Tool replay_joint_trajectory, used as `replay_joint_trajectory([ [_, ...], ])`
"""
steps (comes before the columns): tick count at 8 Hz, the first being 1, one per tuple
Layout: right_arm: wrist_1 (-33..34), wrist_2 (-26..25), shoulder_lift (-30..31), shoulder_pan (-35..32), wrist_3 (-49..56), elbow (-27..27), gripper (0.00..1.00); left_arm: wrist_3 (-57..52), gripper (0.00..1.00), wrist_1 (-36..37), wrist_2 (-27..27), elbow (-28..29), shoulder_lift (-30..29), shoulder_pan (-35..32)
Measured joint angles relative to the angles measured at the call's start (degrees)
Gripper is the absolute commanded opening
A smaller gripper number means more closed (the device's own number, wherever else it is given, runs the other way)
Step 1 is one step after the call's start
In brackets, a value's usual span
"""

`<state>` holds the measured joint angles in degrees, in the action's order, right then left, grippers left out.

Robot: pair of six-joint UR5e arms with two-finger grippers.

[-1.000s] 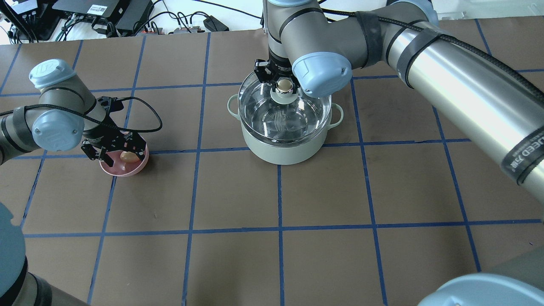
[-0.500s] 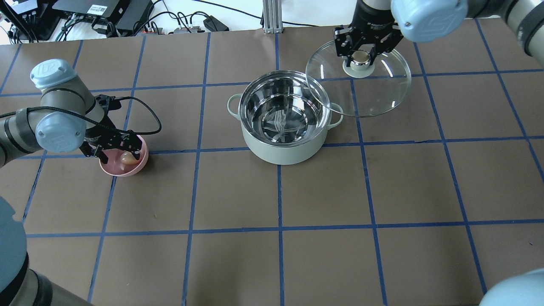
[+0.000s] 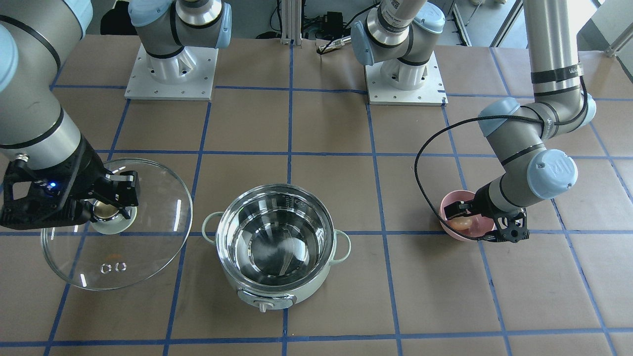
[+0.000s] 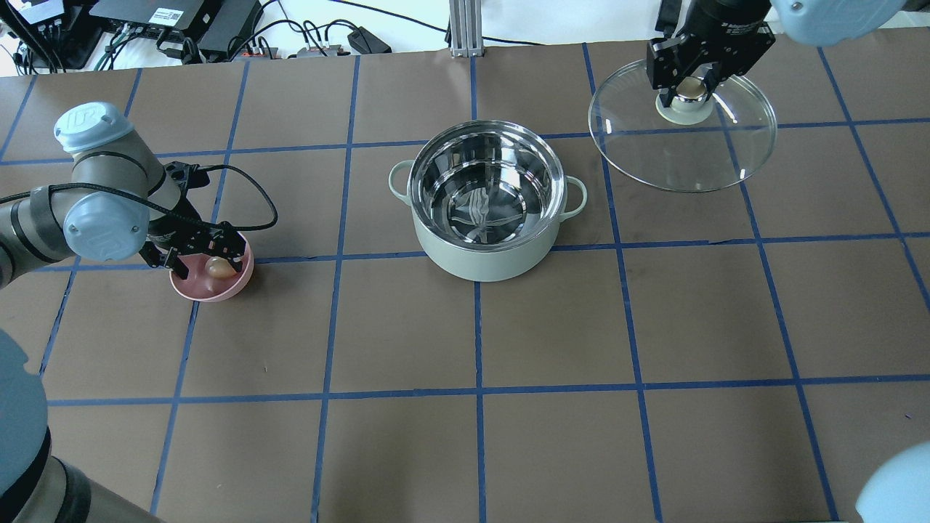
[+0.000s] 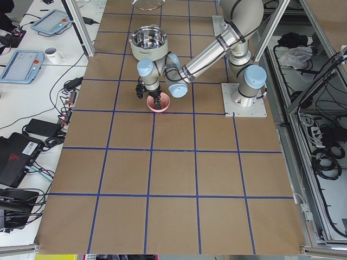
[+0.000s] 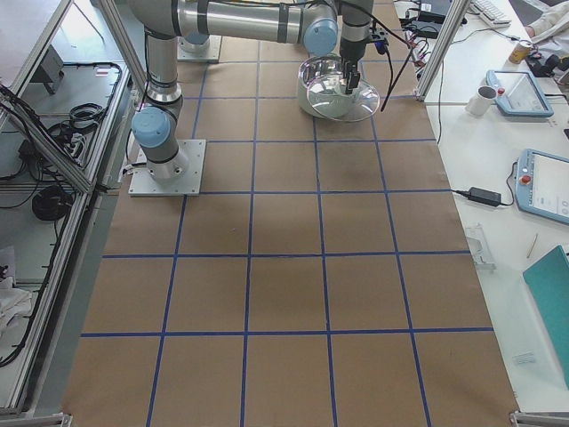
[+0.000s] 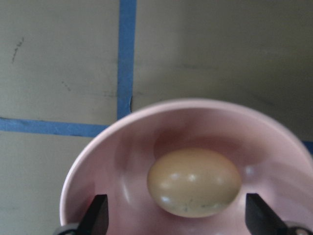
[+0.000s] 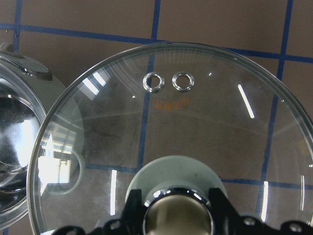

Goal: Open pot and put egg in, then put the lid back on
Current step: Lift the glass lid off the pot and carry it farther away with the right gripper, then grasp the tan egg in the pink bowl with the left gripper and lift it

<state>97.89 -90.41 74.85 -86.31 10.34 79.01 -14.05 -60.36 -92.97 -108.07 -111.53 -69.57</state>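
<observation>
The tan egg should go in the open pot (image 3: 275, 237) next, so my left gripper should grab the egg around its rounded middle (image 3: 460, 223).
The mint-green pot (image 4: 479, 263) stands open at the table's middle, its steel inside empty; it also shows in the front view (image 3: 316, 283). My right gripper (image 4: 687, 91) is shut on the beige knob of the glass lid (image 4: 683, 156) and holds the lid clear of the pot, to its far right. The lid also shows in the front view (image 3: 148, 237) and the right wrist view (image 8: 195, 122). The egg (image 4: 218, 267) lies in a pink bowl (image 4: 211, 290). My left gripper (image 4: 200, 258) is open, with its fingers inside the bowl on either side of the egg (image 7: 194, 182).
The pink bowl (image 3: 455, 197) sits on the robot's left side, about two grid squares from the pot. Cables and electronics lie beyond the table's far edge (image 4: 182, 29). The arm bases (image 3: 170, 74) stand on the robot's side.
My right gripper has lifted the lid off the pot and carried it to the right and away from the robot. My left gripper has stayed at the bowl, shifting only slightly.
</observation>
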Motion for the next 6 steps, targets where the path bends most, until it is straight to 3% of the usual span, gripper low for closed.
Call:
replay_joint_trajectory([
  [3, -1.2, 0.0, 1.6, 3.1, 3.8, 0.1, 0.0, -0.1, 0.77, 3.0, 0.5, 0.1, -1.9, 0.0],
  [5, -2.6, 0.1, 2.3, 5.2, 5.4, 0.1, 0.0, -0.1, 0.44, 3.6, 0.6, 0.2, -2.1, 0.0],
  [6, -3.0, -0.1, 2.6, 5.7, 6.3, 0.2, 0.0, -0.1, 0.39, 3.6, 0.7, 0.2, -2.0, -0.1],
])
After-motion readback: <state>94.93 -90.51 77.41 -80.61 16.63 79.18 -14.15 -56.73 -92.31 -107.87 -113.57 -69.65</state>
